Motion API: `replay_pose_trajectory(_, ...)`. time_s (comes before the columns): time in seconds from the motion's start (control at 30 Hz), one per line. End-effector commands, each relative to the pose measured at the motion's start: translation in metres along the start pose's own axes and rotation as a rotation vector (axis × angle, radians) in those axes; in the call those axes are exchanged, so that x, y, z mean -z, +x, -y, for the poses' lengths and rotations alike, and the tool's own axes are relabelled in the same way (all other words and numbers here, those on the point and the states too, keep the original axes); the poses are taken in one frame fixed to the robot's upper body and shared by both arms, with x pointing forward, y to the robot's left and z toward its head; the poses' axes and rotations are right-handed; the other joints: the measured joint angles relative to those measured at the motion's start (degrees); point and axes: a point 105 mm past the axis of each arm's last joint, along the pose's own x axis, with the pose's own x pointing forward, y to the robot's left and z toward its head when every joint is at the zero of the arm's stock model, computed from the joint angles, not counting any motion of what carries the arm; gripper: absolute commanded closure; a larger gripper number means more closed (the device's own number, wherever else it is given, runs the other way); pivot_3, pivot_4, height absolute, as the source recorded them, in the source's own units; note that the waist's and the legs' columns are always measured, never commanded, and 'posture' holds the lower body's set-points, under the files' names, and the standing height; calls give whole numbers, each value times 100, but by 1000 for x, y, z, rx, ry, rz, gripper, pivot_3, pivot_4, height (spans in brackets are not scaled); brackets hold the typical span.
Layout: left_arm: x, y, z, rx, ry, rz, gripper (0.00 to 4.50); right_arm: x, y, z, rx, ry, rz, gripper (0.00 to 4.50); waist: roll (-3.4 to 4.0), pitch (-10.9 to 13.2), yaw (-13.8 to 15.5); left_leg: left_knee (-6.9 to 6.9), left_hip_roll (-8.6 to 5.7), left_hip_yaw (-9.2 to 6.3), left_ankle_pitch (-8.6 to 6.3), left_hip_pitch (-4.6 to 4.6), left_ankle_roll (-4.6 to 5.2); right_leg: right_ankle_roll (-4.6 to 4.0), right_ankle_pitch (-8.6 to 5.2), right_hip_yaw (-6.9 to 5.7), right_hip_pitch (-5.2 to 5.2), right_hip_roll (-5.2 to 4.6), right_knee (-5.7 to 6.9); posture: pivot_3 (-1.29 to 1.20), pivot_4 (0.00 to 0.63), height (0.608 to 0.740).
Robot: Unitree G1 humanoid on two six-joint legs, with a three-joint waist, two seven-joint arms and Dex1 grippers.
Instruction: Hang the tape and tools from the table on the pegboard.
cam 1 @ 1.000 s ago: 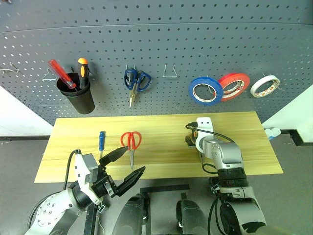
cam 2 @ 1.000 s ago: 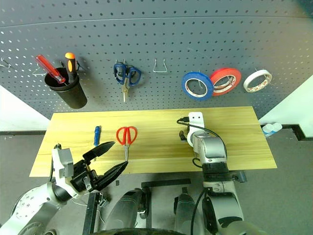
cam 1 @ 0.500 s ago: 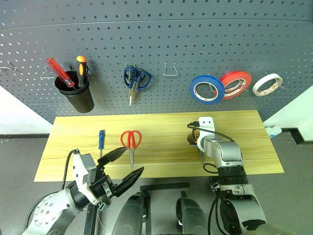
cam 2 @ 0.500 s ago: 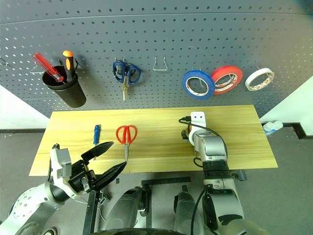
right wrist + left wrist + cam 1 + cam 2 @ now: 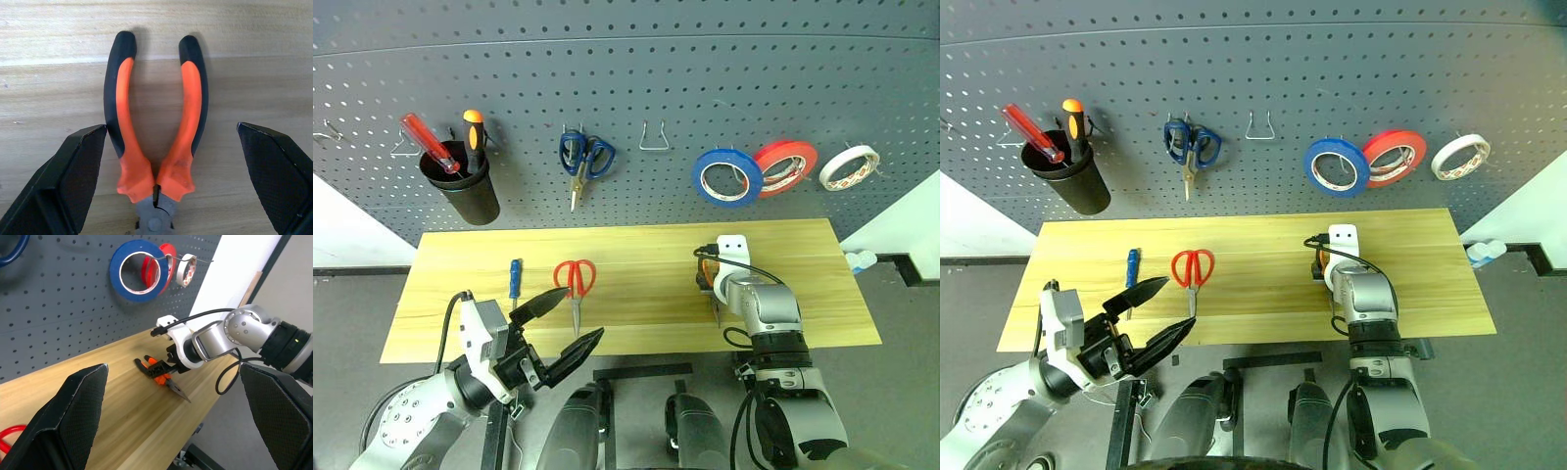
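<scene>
The robot's right gripper has its fingers on either side of the orange grips near the pivot [image 5: 134, 174], so it should close on the grips.
The blue tape [image 5: 726, 178] hangs on a hook of the dark grey pegboard [image 5: 705, 69]. On the wooden table [image 5: 636, 250] lie the red-handled scissors [image 5: 575, 280] and the small blue-handled screwdriver [image 5: 516, 278] at the left. The orange-and-black pliers [image 5: 155, 132] lie flat at the right, handles pointing towards the pegboard. My right gripper [image 5: 169, 128] hangs open just above the pliers, one finger on each side of the handles and apart from them. My left gripper [image 5: 582, 313] is open and empty, in front of the table's near edge, below the scissors.
A black cup [image 5: 465, 191] on the pegboard holds a red and an orange-black screwdriver. Blue-handled scissors [image 5: 584, 157], a red-orange tape roll [image 5: 785, 166] and a white roll [image 5: 847, 166] hang there too. An empty wire hook [image 5: 653, 140] sits between scissors and tapes.
</scene>
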Motion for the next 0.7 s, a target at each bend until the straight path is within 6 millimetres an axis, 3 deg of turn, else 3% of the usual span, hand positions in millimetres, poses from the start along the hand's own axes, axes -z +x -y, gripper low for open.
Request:
replay_pose_trajectory(0.03,-5,-1,4,18,12,17,0,0,-1,-1,0,13,-9,28,2,14,-1,-1,0,0,0,0,0,0,0,0,0,0,0,130,287,740)
replay_pose_trajectory(0.47,0,-8,1,10,1,2,0,6,2,-3,-9,6,-31,28,-5,78,-2,-10,0,1,0,-2,0,-4,-2,0,-6,-3,-5,132,308,740)
replay_pose_trajectory(0.57,2,-9,-1,7,2,1,0,4,1,-3,-6,6,-28,611,-4,80,-1,-13,0,1,0,-2,0,-5,-3,1,-7,-4,-6,131,306,740)
replay_pose_trajectory(0.7,-1,-7,0,8,9,8,0,2,1,-3,-5,5,-22,1890,-3,85,2,-20,0,1,0,-3,0,-5,-2,0,-8,-5,-13,132,302,740)
